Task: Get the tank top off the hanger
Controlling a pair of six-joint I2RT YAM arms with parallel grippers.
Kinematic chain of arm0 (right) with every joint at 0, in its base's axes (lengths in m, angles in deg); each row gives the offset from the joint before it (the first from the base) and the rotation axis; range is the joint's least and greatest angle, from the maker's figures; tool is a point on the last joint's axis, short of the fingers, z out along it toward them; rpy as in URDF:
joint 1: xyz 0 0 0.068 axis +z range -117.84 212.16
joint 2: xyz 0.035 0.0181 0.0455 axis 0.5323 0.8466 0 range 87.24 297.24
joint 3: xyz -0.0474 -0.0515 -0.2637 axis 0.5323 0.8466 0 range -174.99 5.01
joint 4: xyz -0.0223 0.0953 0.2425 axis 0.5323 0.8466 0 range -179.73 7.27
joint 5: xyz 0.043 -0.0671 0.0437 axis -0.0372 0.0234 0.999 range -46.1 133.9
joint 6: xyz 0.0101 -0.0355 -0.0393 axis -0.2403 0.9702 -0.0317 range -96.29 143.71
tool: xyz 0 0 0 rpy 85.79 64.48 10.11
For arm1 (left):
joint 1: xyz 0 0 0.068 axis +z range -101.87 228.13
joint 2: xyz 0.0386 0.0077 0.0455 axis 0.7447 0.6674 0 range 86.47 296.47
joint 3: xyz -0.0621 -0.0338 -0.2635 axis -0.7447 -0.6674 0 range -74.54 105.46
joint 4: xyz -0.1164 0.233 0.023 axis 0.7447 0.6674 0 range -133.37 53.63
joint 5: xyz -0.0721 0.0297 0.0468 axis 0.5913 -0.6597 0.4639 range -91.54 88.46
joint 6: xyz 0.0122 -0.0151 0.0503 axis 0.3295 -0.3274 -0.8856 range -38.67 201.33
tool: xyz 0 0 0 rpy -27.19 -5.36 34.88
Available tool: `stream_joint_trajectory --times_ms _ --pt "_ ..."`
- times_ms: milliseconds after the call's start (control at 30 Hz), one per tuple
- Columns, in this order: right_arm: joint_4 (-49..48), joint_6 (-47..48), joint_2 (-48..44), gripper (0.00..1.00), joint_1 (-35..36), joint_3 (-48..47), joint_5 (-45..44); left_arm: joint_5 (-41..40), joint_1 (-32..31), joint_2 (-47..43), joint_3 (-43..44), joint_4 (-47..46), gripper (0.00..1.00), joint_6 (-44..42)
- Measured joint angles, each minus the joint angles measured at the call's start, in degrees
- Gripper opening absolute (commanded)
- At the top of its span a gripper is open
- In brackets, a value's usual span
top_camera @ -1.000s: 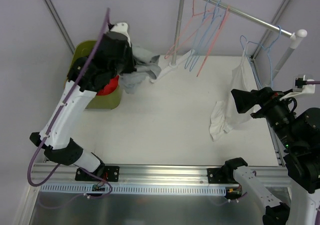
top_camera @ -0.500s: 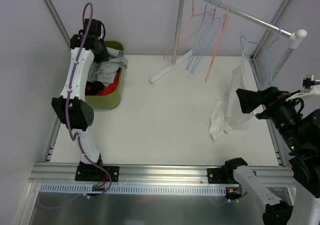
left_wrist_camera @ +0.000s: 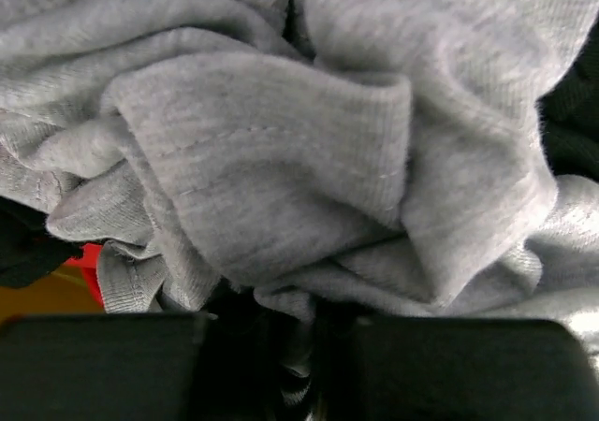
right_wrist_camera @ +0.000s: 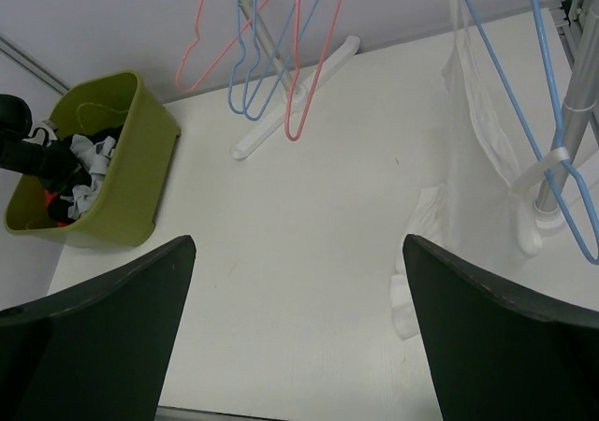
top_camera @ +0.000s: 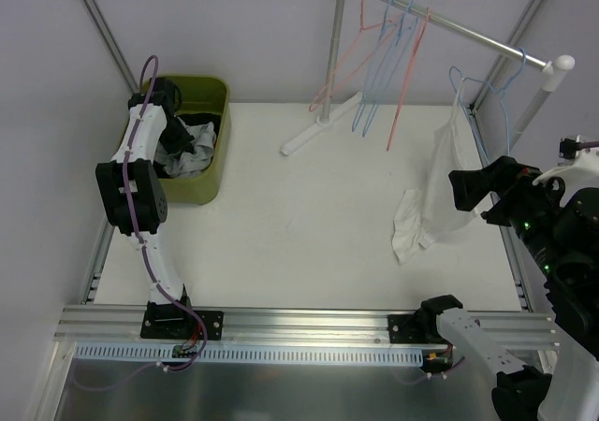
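Observation:
My right gripper will next grab the light blue hanger by its near sloping arm (right_wrist_camera: 549, 63) and leave the hanger's hook and far arm free, so that the tank top can be taken off.
A white tank top (top_camera: 440, 196) hangs from a light blue hanger (top_camera: 482, 89) at the right end of the rail, its lower end bunched on the table. It also shows in the right wrist view (right_wrist_camera: 477, 112) with the hanger (right_wrist_camera: 552, 94). My right gripper (top_camera: 465, 189) is open and empty, raised just right of the tank top, not touching it; its jaws stand wide apart (right_wrist_camera: 299, 243). My left gripper (top_camera: 178, 138) is down inside the green bin (top_camera: 211, 182), shut (left_wrist_camera: 281, 346) on a grey garment (left_wrist_camera: 281, 159).
A white clothes rail (top_camera: 440, 21) crosses the back right, with several empty pink and blue hangers (top_camera: 374, 56). Its foot (top_camera: 304, 136) lies on the table. The bin holds grey, black and red clothes. The rail's right post (right_wrist_camera: 580, 84) stands close to my right gripper.
My left arm swung left from above the table and lowered the grey garment into the green bin. My right gripper shifted slightly and stays open beside the tank top.

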Motion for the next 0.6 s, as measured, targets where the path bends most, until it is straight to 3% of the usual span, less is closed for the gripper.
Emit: stream_joint_trajectory --times_ms 33,67,100,267,300,467,600 --pt "0.4 0.2 0.4 0.99 0.0 -0.3 -0.2 0.1 0.2 0.0 0.0 -0.2 0.15 -0.1" --pt "0.9 0.4 1.1 1.00 0.0 -0.8 -0.4 0.2 0.3 0.0 0.0 -0.3 0.34 -0.2" --pt "1.6 0.7 2.0 0.99 0.0 -1.6 -0.8 0.3 0.3 -0.1 0.1 -0.3 0.46 -0.6" --pt "7.0 4.5 10.2 0.99 0.0 -9.7 -4.6 2.6 0.1 -2.3 2.2 0.2 0.79 -1.4" --pt "7.6 5.5 11.9 0.99 0.0 -11.1 -5.2 3.0 0.1 -3.4 3.2 0.2 0.98 -1.9" --pt "9.8 10.5 18.5 0.99 -1.5 -13.3 -8.9 5.7 0.2 -13.8 5.1 -0.6 0.99 -3.0" --pt "10.4 15.0 23.0 0.99 -3.3 -14.3 -12.7 5.8 -0.5 -28.1 2.4 -1.4 0.99 -3.7"
